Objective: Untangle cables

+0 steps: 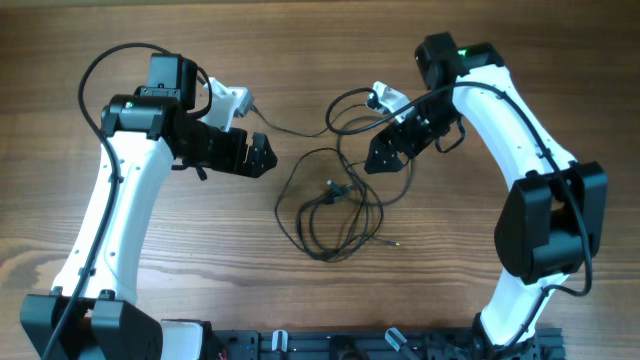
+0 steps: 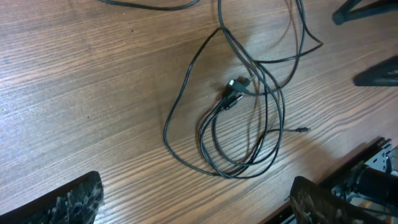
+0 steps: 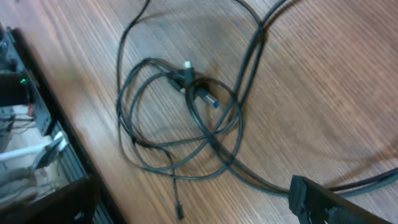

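Note:
I will grab a single cord along its loop (image 1: 381,213) (image 3: 200,178) with my right gripper next, away from the bunched plug ends, to pull the cord free and untangle it.
The cables (image 1: 337,192) are thin black cords lying in loose tangled loops on the wooden table, with small plug ends bunched near the middle. My left gripper (image 1: 262,155) is open and empty, hovering left of the loops. My right gripper (image 1: 380,158) is open and empty, just right of the upper loops. In the left wrist view the cables (image 2: 235,96) lie ahead of the spread fingers (image 2: 196,205). In the right wrist view the cables (image 3: 186,78) lie on the table in front of the open fingers (image 3: 193,208), and one loose plug end (image 3: 179,210) lies between them.
A black rail with hardware (image 1: 350,345) runs along the table's front edge and also shows in the right wrist view (image 3: 31,93) and the left wrist view (image 2: 373,168). The tips of the right gripper (image 2: 379,71) show at the left wrist view's upper right.

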